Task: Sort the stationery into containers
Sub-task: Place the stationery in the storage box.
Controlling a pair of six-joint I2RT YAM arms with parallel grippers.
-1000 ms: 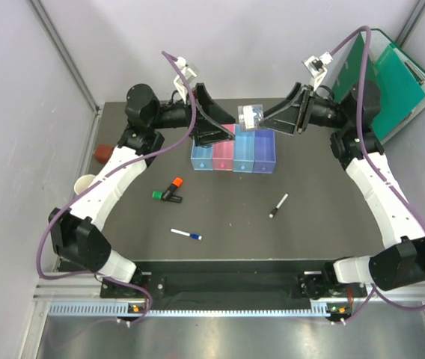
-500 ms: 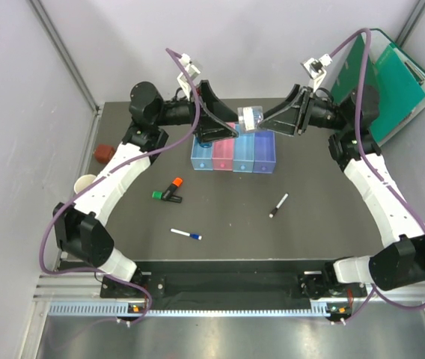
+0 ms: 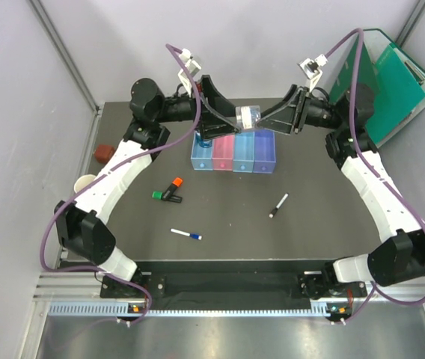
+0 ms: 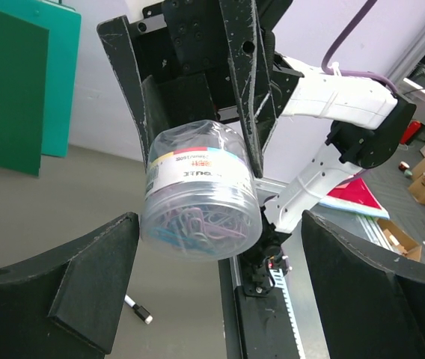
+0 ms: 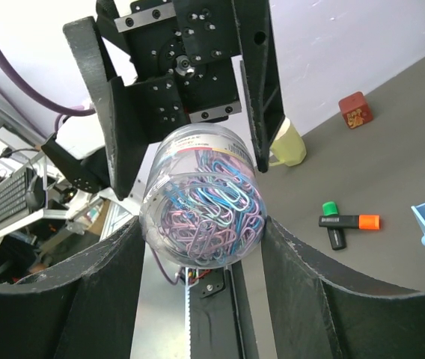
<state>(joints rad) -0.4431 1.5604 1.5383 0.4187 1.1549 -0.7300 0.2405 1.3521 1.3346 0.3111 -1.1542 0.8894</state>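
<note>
My left gripper's fingers reach past the jar's near end (image 3: 240,118), and the jar's sides are between them. My left gripper should close on the jar now.
A clear round jar of coloured paper clips (image 3: 248,116) hangs above the row of bins (image 3: 233,158). My right gripper (image 3: 261,120) is shut on the jar (image 5: 201,198), one finger on each side. My left gripper (image 3: 236,118) is open, with its fingers (image 4: 93,277) wide around the jar's other end (image 4: 201,194). The orange-and-black highlighter (image 3: 173,185) and the green highlighter (image 3: 160,195) lie left of the middle. The white pen with blue cap (image 3: 186,235) lies nearer the front. The black-and-white marker (image 3: 278,206) lies to the right. The eraser and tape roll are out of view.
A pale yellow cup (image 3: 85,183) and a red cube (image 3: 104,153) sit at the table's left edge. Green folders (image 3: 392,82) lean at the back right. The bins stand under both grippers, at the back middle.
My left gripper has moved right, up to the jar, and its fingers now flank it. My right gripper has moved the jar slightly left and still holds it.
</note>
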